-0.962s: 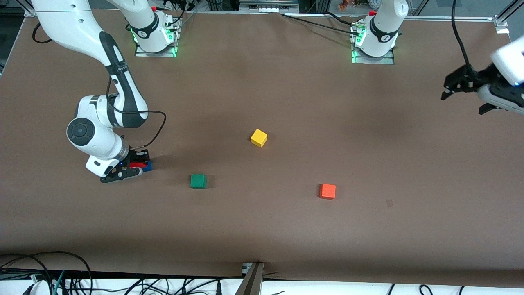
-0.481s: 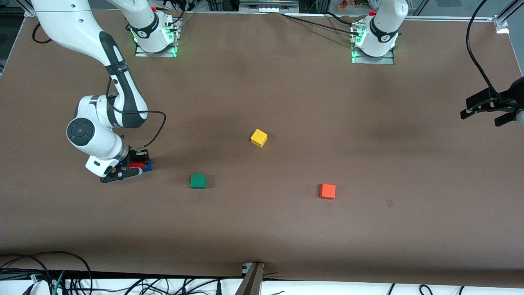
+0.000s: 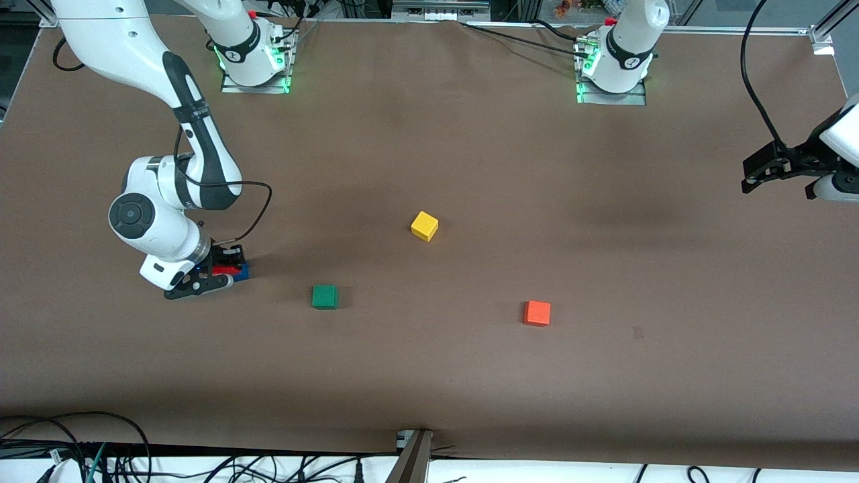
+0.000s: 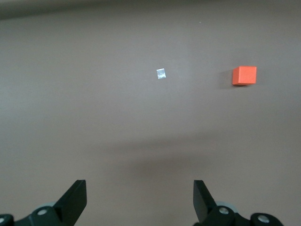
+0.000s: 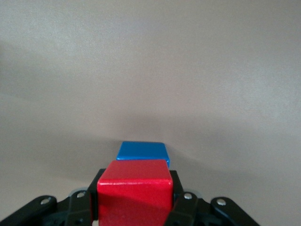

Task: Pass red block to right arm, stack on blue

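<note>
The red block (image 3: pixel 228 270) is over the blue block's top (image 3: pixel 242 272) and would rest there, so my right gripper should open its fingers.
My right gripper (image 3: pixel 221 270) is low at the right arm's end of the table, shut on the red block (image 3: pixel 228 270). The right wrist view shows the red block (image 5: pixel 134 194) clamped between the black fingers (image 5: pixel 182 207). The blue block (image 3: pixel 244 271) sits on the table under the red block, and part of it shows just past the red block in the right wrist view (image 5: pixel 142 153). I cannot tell whether the two touch. My left gripper (image 3: pixel 748 176) is open and empty, held high over the left arm's end of the table, and also shows in the left wrist view (image 4: pixel 140 197).
A yellow cube (image 3: pixel 424 226) lies mid-table. A green cube (image 3: pixel 325 296) and an orange cube (image 3: pixel 537 313) lie nearer the front camera. The orange cube (image 4: pixel 244 75) and a small silver mark (image 4: pixel 161 74) show in the left wrist view. Cables run along the front edge.
My left gripper swung out toward the table's end and lower, then came back a little. My right arm and the red block have not moved.
</note>
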{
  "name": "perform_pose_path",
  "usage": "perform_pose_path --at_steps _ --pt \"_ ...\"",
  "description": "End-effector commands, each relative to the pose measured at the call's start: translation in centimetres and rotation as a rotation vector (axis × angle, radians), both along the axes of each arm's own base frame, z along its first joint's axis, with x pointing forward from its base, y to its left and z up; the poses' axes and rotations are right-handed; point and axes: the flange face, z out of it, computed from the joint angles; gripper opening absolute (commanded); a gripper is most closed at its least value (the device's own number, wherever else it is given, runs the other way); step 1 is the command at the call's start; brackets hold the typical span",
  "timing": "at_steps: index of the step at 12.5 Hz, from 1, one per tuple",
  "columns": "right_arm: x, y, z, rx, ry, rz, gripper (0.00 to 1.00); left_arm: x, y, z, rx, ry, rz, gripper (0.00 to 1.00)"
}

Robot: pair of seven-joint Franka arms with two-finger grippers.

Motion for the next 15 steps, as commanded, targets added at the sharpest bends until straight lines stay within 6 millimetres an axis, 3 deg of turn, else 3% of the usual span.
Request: perform_pose_path --at_steps 1,6,7,8,11,15 --pt "-0.8 -0.3 0.8 -0.001 -0.01 -0.003 0.0 -0.2 0.6 0.5 0.003 -0.004 0.015 1.0" --pt "-0.8 -0.3 0.8 -0.001 -0.008 -0.003 0.0 -0.2 1.0 0.4 -0.004 -0.003 0.02 1.0" --pt "-0.6 -0.3 1.0 0.0 -0.01 -0.007 0.36 0.0 1.2 0.1 -0.004 0.002 0.023 1.0" --pt "-0.1 -0.2 1.8 0.001 -0.026 -0.002 0.99 0.1 1.6 0.3 -0.006 -0.003 0.035 1.0" --pt "0.8 0.1 4.4 0.006 -0.032 0.001 1.0 0.7 1.8 1.0 -0.004 -0.02 0.033 1.0" --pt "1.6 -0.4 11.6 0.012 -0.011 -0.013 1.0 0.8 1.9 1.7 0.0 -0.033 0.032 1.0"
